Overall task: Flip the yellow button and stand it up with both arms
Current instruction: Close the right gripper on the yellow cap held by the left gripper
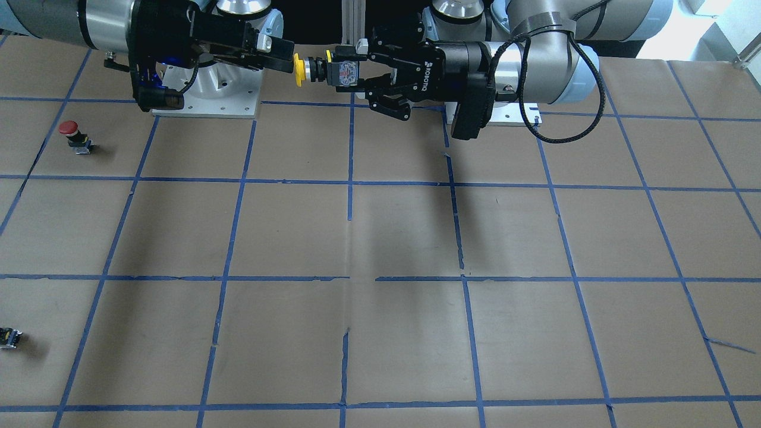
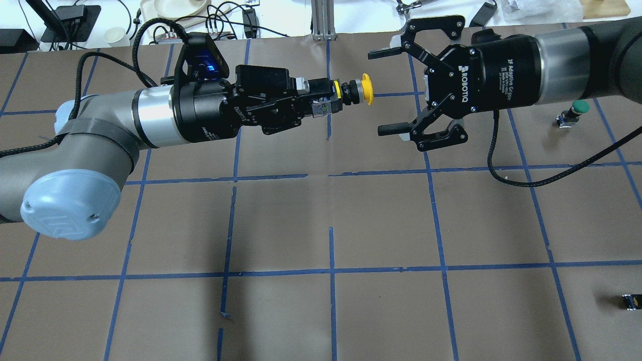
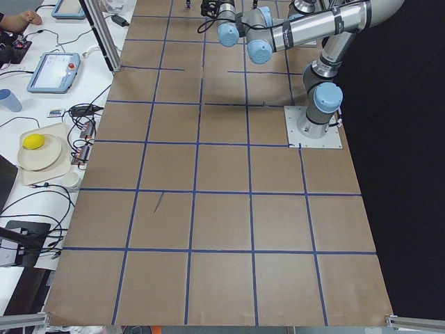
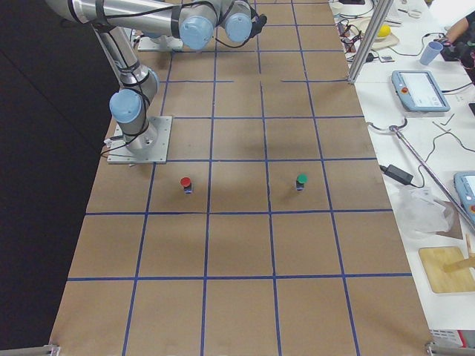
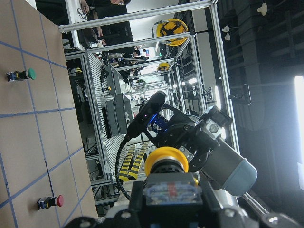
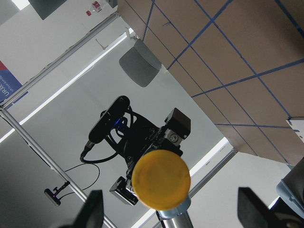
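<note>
My right gripper grabs the yellow button by its round cap [image 1: 299, 69] next, to take it over and stand it on its body [image 1: 345, 72].
My left gripper [image 2: 325, 99] is shut on the black and silver body of the yellow button [image 2: 366, 89] and holds it level above the table, cap pointing at my right gripper. My right gripper [image 2: 384, 92] is open, its fingertips level with the cap, one on each side and apart from it. In the front-facing view the cap [image 1: 299, 69] sits between my left gripper [image 1: 349, 71] and my right gripper [image 1: 280, 54]. In the right wrist view the cap [image 6: 161, 179] faces the camera between the two open fingers [image 6: 93, 212]. The left wrist view shows the button [image 5: 166, 164] from behind.
A red-capped button [image 1: 71, 133] stands on the brown paper on the robot's right side, and a green-capped one [image 2: 576, 110] stands farther from the robot. In the top view, only the red-capped button's small black body [image 2: 630, 301] shows, at the right edge. Blue tape lines grid the table.
</note>
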`<state>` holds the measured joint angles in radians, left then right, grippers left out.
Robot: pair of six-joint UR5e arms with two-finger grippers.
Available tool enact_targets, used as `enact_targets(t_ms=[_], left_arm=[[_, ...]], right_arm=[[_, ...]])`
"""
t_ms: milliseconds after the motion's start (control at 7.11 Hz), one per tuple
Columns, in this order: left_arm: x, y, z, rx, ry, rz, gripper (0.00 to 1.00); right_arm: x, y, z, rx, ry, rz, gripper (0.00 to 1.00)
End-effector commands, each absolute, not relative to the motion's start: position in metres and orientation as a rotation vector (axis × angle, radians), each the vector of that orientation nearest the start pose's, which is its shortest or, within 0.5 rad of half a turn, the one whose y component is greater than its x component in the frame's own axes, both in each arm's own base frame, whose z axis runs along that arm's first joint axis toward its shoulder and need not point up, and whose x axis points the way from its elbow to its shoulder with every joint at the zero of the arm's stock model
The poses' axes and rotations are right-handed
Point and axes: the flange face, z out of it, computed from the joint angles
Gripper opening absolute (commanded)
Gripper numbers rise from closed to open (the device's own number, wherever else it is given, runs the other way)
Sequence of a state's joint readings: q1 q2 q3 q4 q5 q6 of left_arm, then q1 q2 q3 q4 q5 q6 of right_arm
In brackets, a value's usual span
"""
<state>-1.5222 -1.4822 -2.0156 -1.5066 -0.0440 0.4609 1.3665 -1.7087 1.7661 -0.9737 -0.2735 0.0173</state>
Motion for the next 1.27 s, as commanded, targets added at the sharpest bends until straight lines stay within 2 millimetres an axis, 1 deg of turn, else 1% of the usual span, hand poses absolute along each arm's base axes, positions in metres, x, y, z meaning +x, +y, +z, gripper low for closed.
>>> enact_targets(t_ms=[0,141,281,422,563,704,844,985,1126], left_arm=[[-0.2122,-0.4376,0.4241,-0.082,-1.529,0.181,0.15],[-0.2122,-0.4373,0.4249,-0.081,-1.527,0.182,0.15],[-0.2122,-0.4377,0.4243,-0.08,-1.527,0.18,0.15],[-0.2122,-0.4373,0.4249,-0.081,-1.527,0.182,0.15],[-0.2129,-0.4372,0.4256,-0.082,-1.527,0.18,0.17],[-0.2129,-0.4364,0.4271,-0.083,-1.526,0.182,0.25],[-0.213,-0.4356,0.4284,-0.086,-1.526,0.184,0.3],[-0.213,-0.4353,0.4294,-0.09,-1.528,0.187,0.77],[-0.213,-0.4348,0.4315,-0.093,-1.528,0.189,1.0]], right_arm=[[0.1445,-0.4326,0.4809,0.636,1.697,0.462,0.63],[0.1446,-0.432,0.4809,0.633,1.698,0.46,0.46],[0.144,-0.4322,0.4809,0.634,1.697,0.458,0.36],[0.1445,-0.4329,0.4813,0.628,1.698,0.454,0.34],[0.1445,-0.4328,0.4812,0.629,1.698,0.455,0.33],[0.1437,-0.4335,0.4806,0.63,1.699,0.455,0.33],[0.1443,-0.4332,0.4804,0.629,1.701,0.457,0.33],[0.1443,-0.4333,0.4804,0.628,1.703,0.456,0.33],[0.1432,-0.4348,0.4827,0.626,1.71,0.454,0.33]])
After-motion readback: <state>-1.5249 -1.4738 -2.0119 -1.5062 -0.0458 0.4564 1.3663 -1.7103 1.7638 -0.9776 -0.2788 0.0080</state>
